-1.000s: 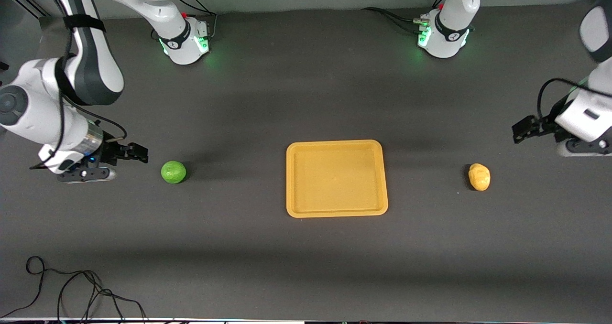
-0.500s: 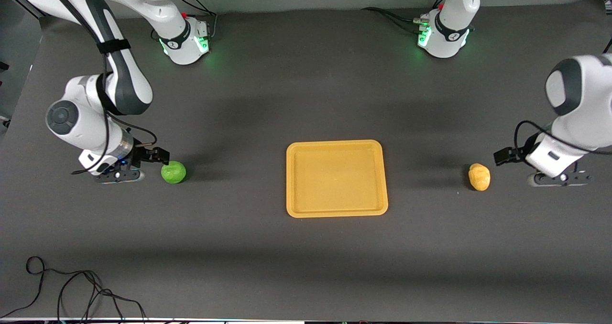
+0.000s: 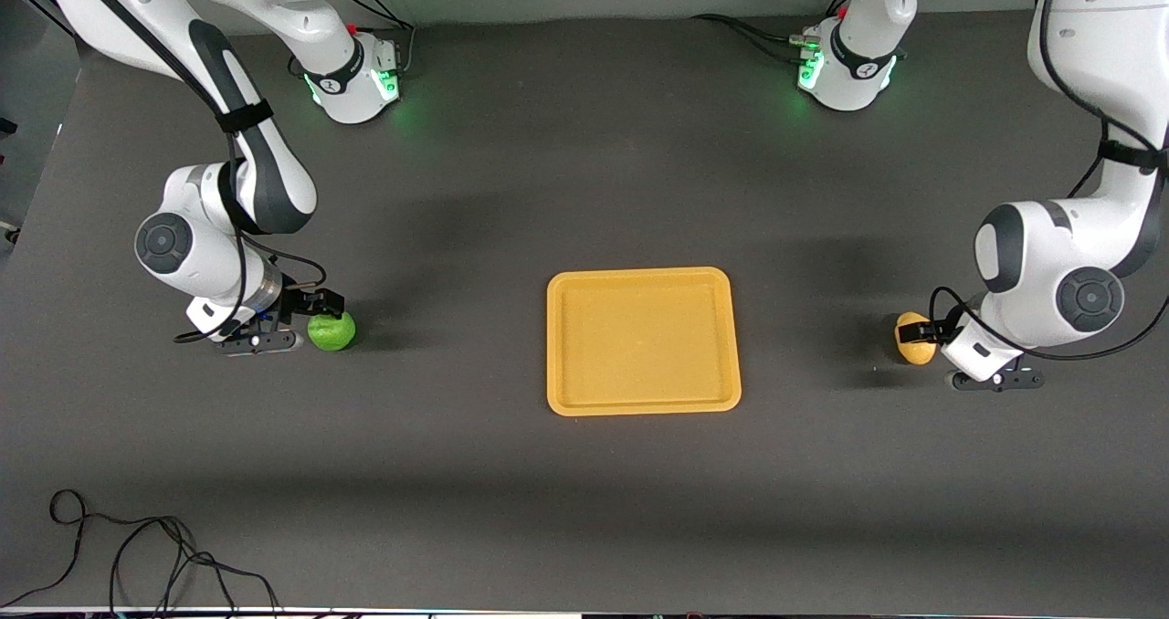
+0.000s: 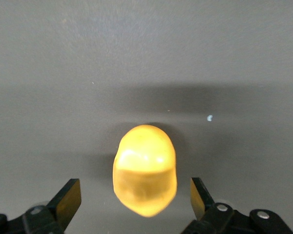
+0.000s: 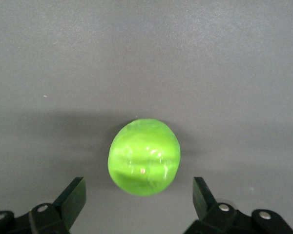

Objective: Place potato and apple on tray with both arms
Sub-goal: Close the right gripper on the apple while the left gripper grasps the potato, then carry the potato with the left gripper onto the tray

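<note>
My left gripper's fingers stop short of the potato's middle [image 4: 144, 170], so it is too early to close. It should move down about 3 cm next, then close on the potato.
The yellow-orange tray [image 3: 643, 409] lies flat mid-table. The green apple [image 3: 332, 331] sits on the table toward the right arm's end; it also shows in the right wrist view [image 5: 144, 157]. My right gripper [image 3: 315, 313] is open and low beside the apple, its fingers [image 5: 71, 200] wide on either side of the apple's near end, not touching. The lumpy potato [image 3: 913, 338] sits toward the left arm's end, and shows in the left wrist view [image 4: 145, 169]. My left gripper [image 3: 924, 331] is open and low at the potato, fingers [image 4: 68, 200] apart on both sides of it.
A black cable [image 3: 137, 555] lies coiled on the table near the front camera at the right arm's end. The two arm bases [image 3: 352, 76] [image 3: 845, 71] stand at the table's back edge.
Both arms have swung in and down: the right gripper has closed in on the apple, the left gripper on the potato. Apple, potato and tray have not moved.
</note>
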`<state>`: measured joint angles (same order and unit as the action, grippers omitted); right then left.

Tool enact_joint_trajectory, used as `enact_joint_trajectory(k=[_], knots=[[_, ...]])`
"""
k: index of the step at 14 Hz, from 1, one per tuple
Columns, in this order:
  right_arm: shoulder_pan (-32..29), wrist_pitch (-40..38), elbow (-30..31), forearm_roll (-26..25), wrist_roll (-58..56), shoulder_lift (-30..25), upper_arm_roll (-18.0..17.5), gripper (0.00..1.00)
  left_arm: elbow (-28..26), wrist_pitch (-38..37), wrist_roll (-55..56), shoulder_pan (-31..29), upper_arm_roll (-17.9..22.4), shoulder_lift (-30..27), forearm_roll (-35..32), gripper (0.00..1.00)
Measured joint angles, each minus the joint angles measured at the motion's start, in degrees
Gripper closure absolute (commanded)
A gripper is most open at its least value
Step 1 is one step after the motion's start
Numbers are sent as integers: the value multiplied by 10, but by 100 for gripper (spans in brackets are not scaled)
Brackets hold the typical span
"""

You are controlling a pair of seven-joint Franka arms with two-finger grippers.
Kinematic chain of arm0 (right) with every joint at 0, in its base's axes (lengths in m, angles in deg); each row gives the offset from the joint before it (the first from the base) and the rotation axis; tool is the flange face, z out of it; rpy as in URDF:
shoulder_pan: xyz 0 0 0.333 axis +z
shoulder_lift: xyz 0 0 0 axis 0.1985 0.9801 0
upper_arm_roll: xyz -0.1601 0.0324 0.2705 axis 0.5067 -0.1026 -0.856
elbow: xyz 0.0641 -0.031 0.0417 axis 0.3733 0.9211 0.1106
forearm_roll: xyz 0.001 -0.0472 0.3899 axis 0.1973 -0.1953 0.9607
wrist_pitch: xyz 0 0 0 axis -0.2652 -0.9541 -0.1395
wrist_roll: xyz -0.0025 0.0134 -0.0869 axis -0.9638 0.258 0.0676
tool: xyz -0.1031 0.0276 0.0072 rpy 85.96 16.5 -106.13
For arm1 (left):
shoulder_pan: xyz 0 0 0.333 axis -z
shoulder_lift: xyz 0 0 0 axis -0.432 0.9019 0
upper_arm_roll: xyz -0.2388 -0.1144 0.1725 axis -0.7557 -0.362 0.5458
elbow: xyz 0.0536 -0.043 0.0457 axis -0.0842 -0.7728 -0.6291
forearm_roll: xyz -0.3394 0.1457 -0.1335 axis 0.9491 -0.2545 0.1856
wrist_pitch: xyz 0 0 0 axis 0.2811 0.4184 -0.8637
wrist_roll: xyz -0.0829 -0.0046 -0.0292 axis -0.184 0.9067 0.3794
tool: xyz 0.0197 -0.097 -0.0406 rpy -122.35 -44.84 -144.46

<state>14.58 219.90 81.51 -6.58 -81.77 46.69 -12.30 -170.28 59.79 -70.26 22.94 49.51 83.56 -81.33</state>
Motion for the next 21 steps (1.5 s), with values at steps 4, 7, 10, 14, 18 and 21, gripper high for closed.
enact_joint_trajectory(k=[4, 7, 10, 14, 18, 21], knots=[[0, 40, 1, 0, 0, 37, 0, 3, -5, 26, 0, -3, 0, 23, 0, 15], [0, 68, 2, 0, 0, 69, 1, 5, -11, 33, 0, -4, 0, 30, 0, 53], [0, 75, 1, 0, 0, 84, 3, 28, -10, 31, 0, -4, -2, 27, 0, 71], [0, 75, -5, 0, 6, 83, 3, 47, 3, -24, 3, 3, -19, -5, 7, 73], [0, 65, -14, 0, 8, 71, 3, 66, 27, -108, 107, 20, -88, -60, 25, 73], [0, -10, -42, 0, 8, 42, 3, 68, 31, -112, 245, 80, -132, -64, 24, 73]])
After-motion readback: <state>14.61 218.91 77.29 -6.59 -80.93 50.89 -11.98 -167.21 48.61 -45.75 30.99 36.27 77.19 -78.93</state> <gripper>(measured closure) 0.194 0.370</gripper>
